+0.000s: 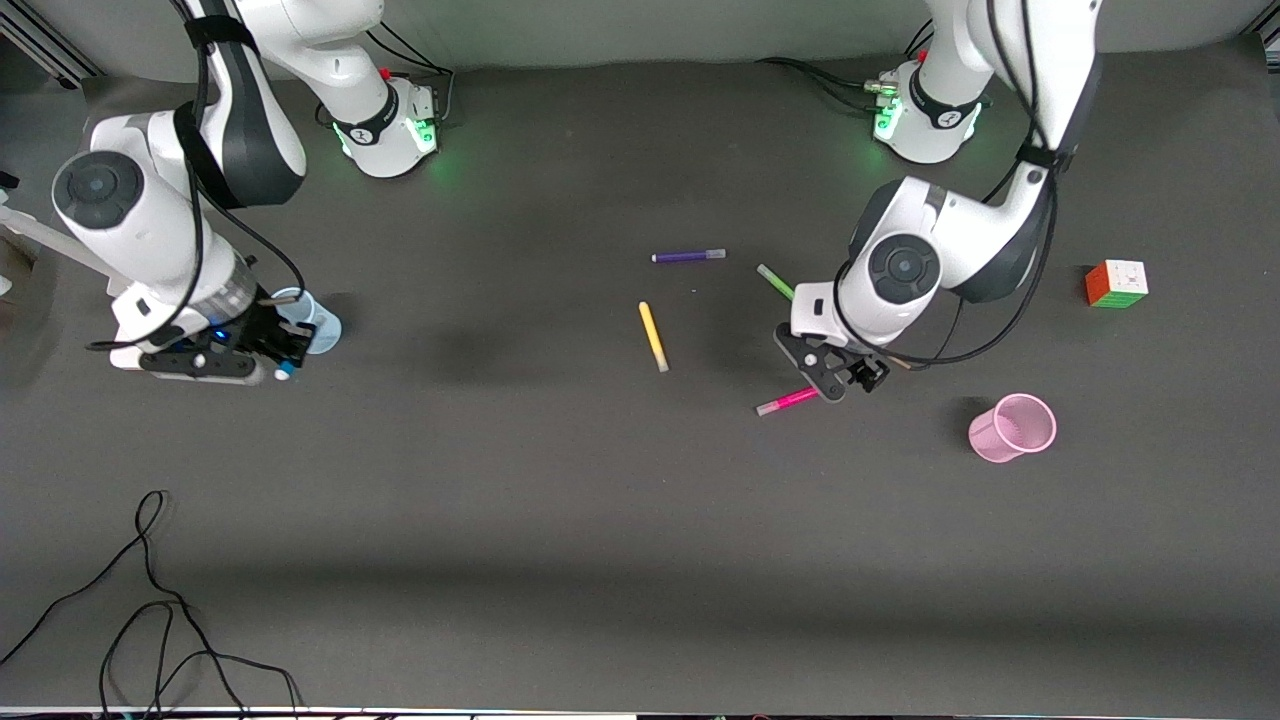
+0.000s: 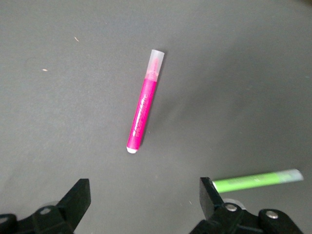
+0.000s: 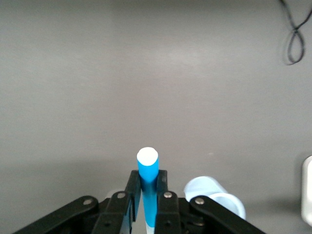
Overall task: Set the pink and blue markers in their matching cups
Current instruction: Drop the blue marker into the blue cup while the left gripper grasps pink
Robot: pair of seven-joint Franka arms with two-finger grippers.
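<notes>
I should next take the pink marker by its white-tipped end (image 2: 134, 141) with my left gripper, so that I can drop it into the matching pink cup.
The pink marker (image 1: 787, 401) lies flat on the table mat, with the pink mesh cup (image 1: 1012, 428) standing toward the left arm's end of the table from it. My left gripper (image 1: 848, 382) is open and empty, low over the mat just by the marker's end. In the left wrist view the pink marker (image 2: 142, 102) lies just ahead of the open gripper (image 2: 145, 194), not between the fingers. My right gripper (image 1: 272, 352) is shut on the blue marker (image 3: 147, 163), right beside the pale blue cup (image 1: 318, 322). The cup also shows in the right wrist view (image 3: 210, 192).
A green marker (image 1: 775, 281), a yellow marker (image 1: 653, 336) and a purple marker (image 1: 688, 256) lie on the mat mid-table. A colour cube (image 1: 1116, 284) sits toward the left arm's end. Black cables (image 1: 150, 600) lie near the front edge at the right arm's end.
</notes>
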